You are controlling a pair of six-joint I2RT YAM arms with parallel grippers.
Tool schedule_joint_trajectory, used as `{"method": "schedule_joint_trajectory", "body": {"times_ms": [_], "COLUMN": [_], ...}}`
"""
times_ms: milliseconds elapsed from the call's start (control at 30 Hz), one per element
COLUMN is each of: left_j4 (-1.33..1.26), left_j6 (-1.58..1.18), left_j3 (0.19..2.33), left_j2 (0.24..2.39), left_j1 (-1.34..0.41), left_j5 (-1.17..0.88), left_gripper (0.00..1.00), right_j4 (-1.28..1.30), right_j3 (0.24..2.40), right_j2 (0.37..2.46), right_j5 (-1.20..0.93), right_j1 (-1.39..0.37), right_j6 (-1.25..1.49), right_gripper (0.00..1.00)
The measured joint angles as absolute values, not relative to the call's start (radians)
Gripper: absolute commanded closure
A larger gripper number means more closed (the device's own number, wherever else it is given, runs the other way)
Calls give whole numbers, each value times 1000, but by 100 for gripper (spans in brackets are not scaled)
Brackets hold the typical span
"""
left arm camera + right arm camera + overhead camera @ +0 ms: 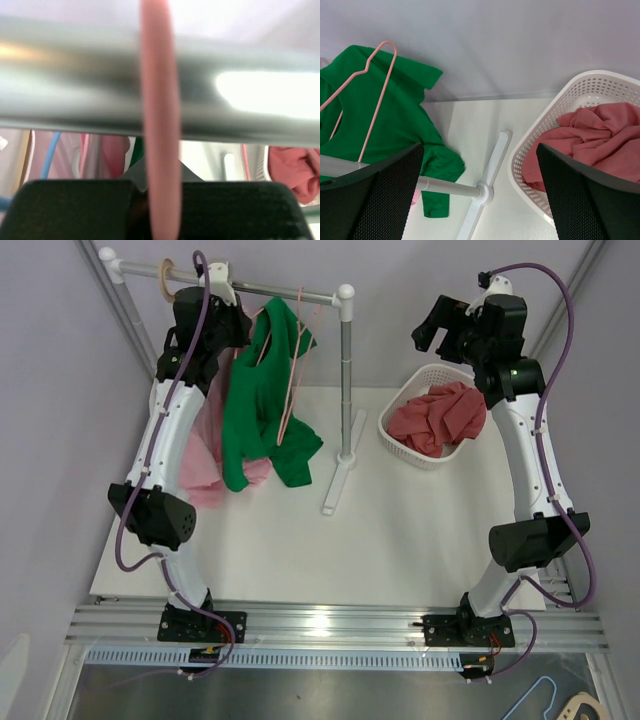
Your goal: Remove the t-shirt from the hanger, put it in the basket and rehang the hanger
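Observation:
The robot's right gripper needs to hold the green t-shirt [250, 400] by its loose hanging edge [308, 448], which leaves the neck free, so that the t-shirt can come off the hanger.
A green t-shirt [250, 400] hangs bunched from the rack's rail [270, 287], with a pink wire hanger [290, 375] through its neck. Both also show in the right wrist view, the t-shirt [390, 115] and the hanger [376, 95]. My left gripper [222, 315] is up at the rail, left of the green t-shirt. In the left wrist view it [160, 200] is shut on a pink hanger hook [159, 100] that loops over the rail [75, 85]. I cannot tell which garment that hook carries. My right gripper [440, 330] is open and empty, high above the basket.
A pink garment [205, 465] hangs behind my left arm. A tan hanger hook [165, 273] sits at the rail's left end. The rack's post [347, 380] and foot [338, 475] stand mid-table. A white basket [405, 405] at the right holds a red garment [440, 415].

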State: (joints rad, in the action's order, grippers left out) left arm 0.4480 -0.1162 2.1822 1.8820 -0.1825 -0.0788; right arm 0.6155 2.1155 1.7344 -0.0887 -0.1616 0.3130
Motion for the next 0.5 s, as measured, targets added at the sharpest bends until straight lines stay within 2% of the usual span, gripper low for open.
{"method": "schedule_joint_trajectory", "body": {"times_ms": [233, 500], "left_j4": [466, 535], "left_j6": [-113, -102], "left_j3": [2188, 2349], "left_j2": [1847, 1809], "left_j1": [-186, -221], "left_j5": [-74, -37], "left_gripper": [99, 99], "right_j4": [617, 624], "right_j3": [2115, 2113], "right_j2": [1734, 1734], "right_j5": [-104, -118], "right_j1": [-168, -179], "right_j6": [313, 313], "right_gripper": [1, 1]}}
